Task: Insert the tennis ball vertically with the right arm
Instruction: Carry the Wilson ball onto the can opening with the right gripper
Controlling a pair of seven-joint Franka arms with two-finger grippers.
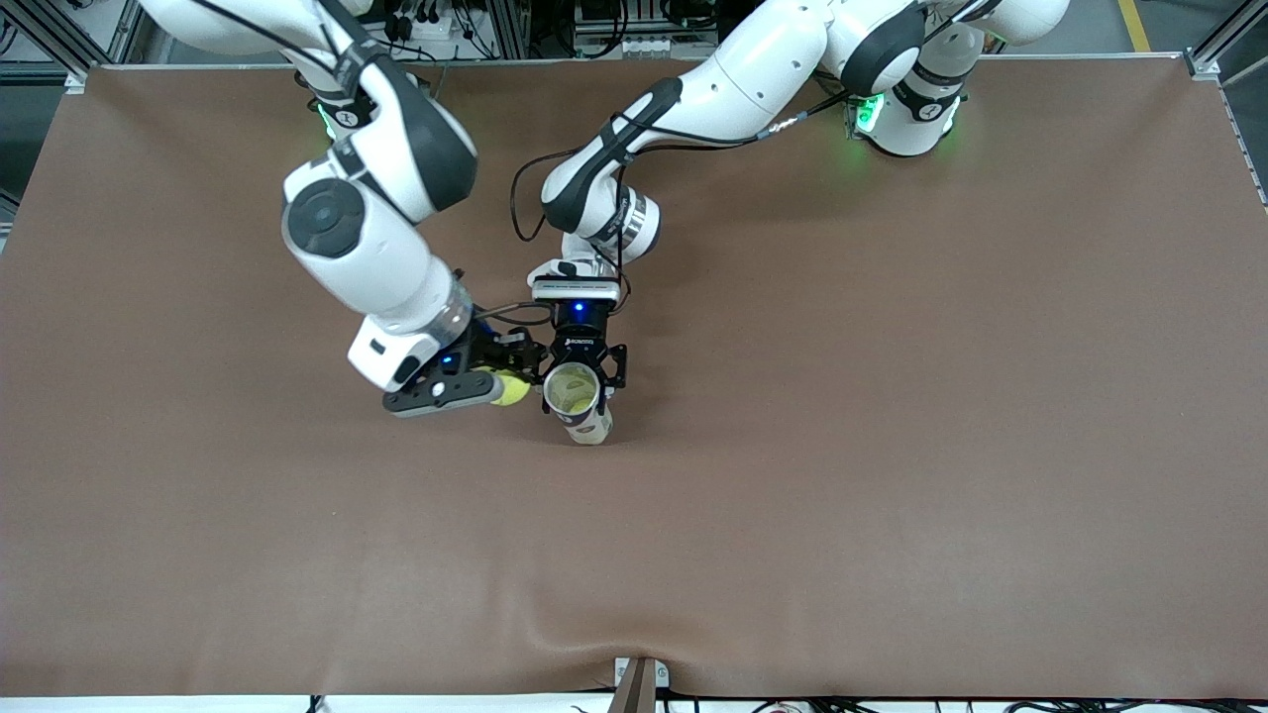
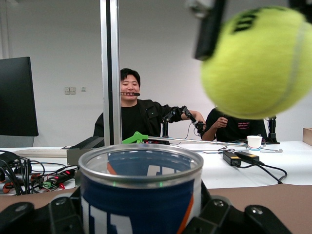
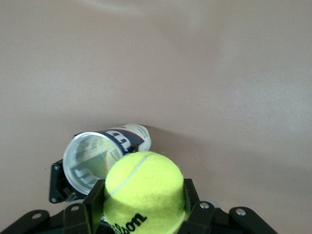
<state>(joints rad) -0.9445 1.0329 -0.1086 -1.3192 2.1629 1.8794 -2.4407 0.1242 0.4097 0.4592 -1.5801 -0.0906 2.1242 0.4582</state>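
Note:
The yellow tennis ball (image 1: 511, 389) is outside the can's rim and would miss, so my right gripper needs to keep holding it and move about 5 cm across, toward the can's opening (image 1: 573, 388), and about 3 cm down before letting go.
A yellow tennis ball (image 1: 511, 389) (image 3: 144, 192) (image 2: 262, 61) sits between the fingers of my right gripper (image 1: 503, 386) (image 3: 144, 202), which is shut on it. Right beside it stands an open clear ball can (image 1: 577, 398) (image 2: 141, 195) (image 3: 100, 153) with a blue and white label, mouth up. My left gripper (image 1: 584, 381) (image 2: 141, 217) is shut around the can near its rim. The ball hangs in the air just beside the can's mouth, toward the right arm's end of the table, a little above the rim.
The brown table mat (image 1: 892, 396) spreads wide around both grippers. A small mount (image 1: 639, 683) sits at the table edge nearest the front camera. In the left wrist view, people sit at a desk past the table, and an aluminium post (image 2: 110, 73) rises there.

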